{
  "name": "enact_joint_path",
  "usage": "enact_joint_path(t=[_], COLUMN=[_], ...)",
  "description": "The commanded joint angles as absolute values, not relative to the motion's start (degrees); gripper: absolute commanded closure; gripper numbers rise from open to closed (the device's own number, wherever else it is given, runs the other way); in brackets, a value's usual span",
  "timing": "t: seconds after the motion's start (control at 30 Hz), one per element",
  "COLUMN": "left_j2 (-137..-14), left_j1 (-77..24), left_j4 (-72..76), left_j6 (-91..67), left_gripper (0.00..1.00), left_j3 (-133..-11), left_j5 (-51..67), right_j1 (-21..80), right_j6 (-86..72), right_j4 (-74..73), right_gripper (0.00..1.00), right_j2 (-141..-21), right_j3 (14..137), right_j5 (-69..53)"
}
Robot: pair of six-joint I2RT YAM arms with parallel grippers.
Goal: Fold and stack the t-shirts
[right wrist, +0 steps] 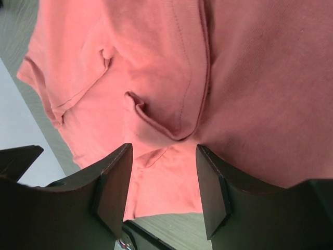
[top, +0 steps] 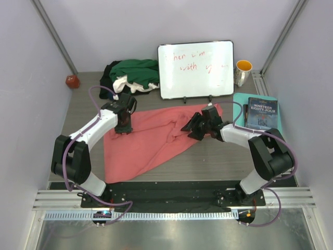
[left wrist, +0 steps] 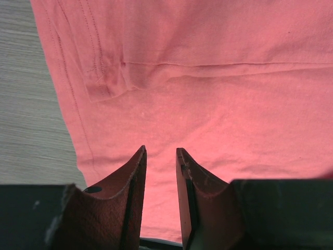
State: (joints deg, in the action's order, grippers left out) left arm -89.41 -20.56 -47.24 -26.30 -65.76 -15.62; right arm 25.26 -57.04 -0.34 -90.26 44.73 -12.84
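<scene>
Next, the right gripper grabs the salmon-pink t-shirt (top: pixel 151 138) by the stitched edge of its creased part (top: pixel 180 133) to spread the cloth for folding.
The salmon-pink t-shirt (top: pixel 151 138) lies spread and rumpled across the middle of the table. My left gripper (top: pixel 124 126) hovers over its far left corner, jaws a little apart with nothing between them; the left wrist view shows the pink cloth (left wrist: pixel 208 94) flat below, with its hem and the bare table top at left. My right gripper (top: pixel 193 126) is open over the shirt's right side; the right wrist view shows a folded, creased part of the pink shirt (right wrist: pixel 156 114) below. A heap of dark green, white and black t-shirts (top: pixel 131 74) lies at the back left.
A white board with red writing (top: pixel 196 69) stands at the back. A mug (top: pixel 243 72) is at the back right. A book (top: pixel 261 113) lies on a teal mat at the right. A small red object (top: pixel 72 80) sits at the far left.
</scene>
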Motion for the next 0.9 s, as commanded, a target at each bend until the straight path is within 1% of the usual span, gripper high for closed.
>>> enact_joint_path(t=[0.0,0.23,0.5,0.6,0.67,0.7,0.73,0.77,0.8,0.83,0.87], left_j2=[-89.6,-89.9,-90.1,-90.1,-90.1,-90.2,-90.2,-90.2,-90.3,-90.3,-90.4], left_j1=[-20.6,-20.6,-20.6,-20.6,-20.6,-20.6,-20.6,-20.6,-20.6,-20.6,-20.6], left_j4=[-46.0,-46.1,-46.1,-46.1,-46.1,-46.1,-46.1,-46.1,-46.1,-46.0,-46.1], left_j6=[-25.5,-25.5,-25.5,-25.5,-25.3,-25.4,-25.3,-25.4,-25.3,-25.4,-25.4], left_gripper=[0.7,0.7,0.7,0.69,0.7,0.69,0.69,0.69,0.69,0.69,0.69], left_j3=[-66.0,-66.1,-66.2,-66.3,-66.3,-66.2,-66.3,-66.3,-66.3,-66.3,-66.4], left_j5=[-15.7,-15.7,-15.7,-15.7,-15.8,-15.8,-15.8,-15.7,-15.7,-15.6,-15.6], right_j1=[24.8,23.7,22.1,22.1,22.1,22.1,22.1,22.1,22.1,22.1,22.1], right_j6=[-59.2,-58.9,-57.8,-57.7,-57.7,-57.7,-57.7,-57.7,-57.5,-57.4,-57.0], right_j4=[5.5,7.1,7.5,8.0,9.0,9.3,9.7,9.8,9.8,9.8,9.6], right_gripper=[0.42,0.42,0.44,0.52,0.62,0.7,0.86,0.89,0.95,0.99,0.99], right_j2=[-91.9,-92.9,-96.2,-98.0,-98.7,-98.7,-98.8,-98.8,-98.7,-98.5,-98.0], right_j3=[46.2,46.5,48.6,49.0,48.8,48.7,48.7,48.7,48.7,48.7,48.6], right_j5=[-13.7,-14.3,-18.5,-19.8,-20.6,-20.9,-21.4,-21.5,-21.7,-21.7,-21.8])
